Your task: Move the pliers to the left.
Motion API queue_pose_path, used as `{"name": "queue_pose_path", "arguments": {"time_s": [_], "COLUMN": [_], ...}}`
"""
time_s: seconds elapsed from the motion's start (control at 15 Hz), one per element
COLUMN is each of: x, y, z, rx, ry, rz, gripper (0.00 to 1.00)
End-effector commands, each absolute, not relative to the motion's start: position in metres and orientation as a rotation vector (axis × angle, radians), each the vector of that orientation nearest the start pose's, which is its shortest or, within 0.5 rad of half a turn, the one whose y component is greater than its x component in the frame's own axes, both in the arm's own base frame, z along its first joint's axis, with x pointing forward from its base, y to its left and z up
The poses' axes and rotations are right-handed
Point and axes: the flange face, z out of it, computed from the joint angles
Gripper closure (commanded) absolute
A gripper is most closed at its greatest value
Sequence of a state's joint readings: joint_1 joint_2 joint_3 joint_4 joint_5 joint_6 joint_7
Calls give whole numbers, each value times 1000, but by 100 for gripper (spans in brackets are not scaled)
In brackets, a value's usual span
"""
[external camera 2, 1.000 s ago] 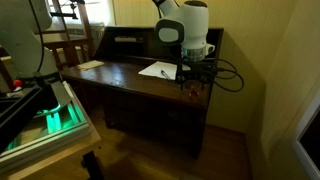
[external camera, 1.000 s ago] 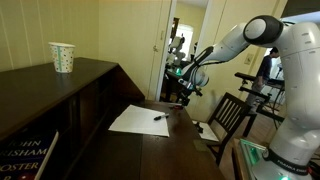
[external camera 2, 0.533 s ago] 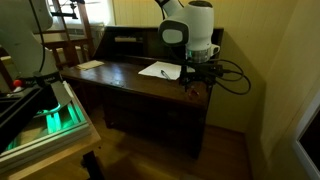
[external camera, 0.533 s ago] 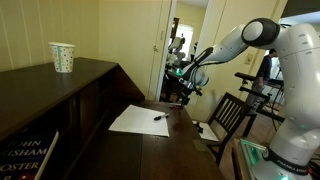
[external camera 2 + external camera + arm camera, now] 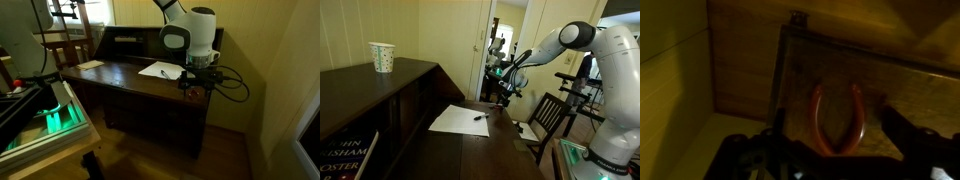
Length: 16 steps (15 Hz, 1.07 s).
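My gripper should close on the pliers: the pliers' reddish handles lie between my open fingers, so closing now would catch the pliers by these handles.
The pliers (image 5: 835, 120) have reddish handles that form a U in the wrist view. They lie on the dark wooden desk (image 5: 120, 78) near its far corner, with the head hidden under the gripper's body. My gripper (image 5: 834, 116) is open, with one dark finger on each side of the handles, not touching them. In both exterior views the gripper (image 5: 506, 98) (image 5: 198, 84) hangs low over the desk's end, beyond the paper sheet. A reddish speck below it in an exterior view is the pliers (image 5: 193, 90).
A white paper sheet (image 5: 458, 120) (image 5: 160, 70) with a thin dark pen (image 5: 480, 117) lies on the desk. A dotted cup (image 5: 382, 57) stands on the desk's raised top. A wooden chair (image 5: 548, 112) stands beside the desk. Cables trail from the gripper.
The arm has shifted slightly along the desk's end and lowered a little over the pliers. The pliers, paper and pen have not moved.
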<state>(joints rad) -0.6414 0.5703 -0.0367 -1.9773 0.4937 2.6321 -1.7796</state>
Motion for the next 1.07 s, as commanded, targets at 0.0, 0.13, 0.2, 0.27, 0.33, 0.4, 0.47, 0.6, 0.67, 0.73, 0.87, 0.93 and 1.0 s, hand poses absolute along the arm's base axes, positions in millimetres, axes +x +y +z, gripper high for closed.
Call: {"name": "queue_pose_path", "arguments": {"time_s": [0.0,0.13,0.2,0.27,0.33,0.4,0.47,0.6,0.67,0.73,0.87,0.93,1.0], "x": [481,481,480,481,482,481,481,480,481,482,484,486,488], "y": [-401,-400,-399,-400,-401,-402,-402,-401,-399,-396,-386,-380,-375], "z": [180,180,180,181,182,182,185,191,197,203,215,224,233], "rx": [-2908,-2902,-2896,-2900,-2901,-2902,-2902,-2903,-2897,-2883,-2849,-2826,-2802], "ry": [-1081,-1085,-1086,-1088,-1087,-1087,-1084,-1072,-1065,-1055,-1055,-1058,-1061], "rz": [-380,-376,-371,-373,-370,-364,-358,-366,-384,-406,-440,-462,-487], "gripper": [18,32,41,49,59,67,67,70,70,70,70,70,70]}}
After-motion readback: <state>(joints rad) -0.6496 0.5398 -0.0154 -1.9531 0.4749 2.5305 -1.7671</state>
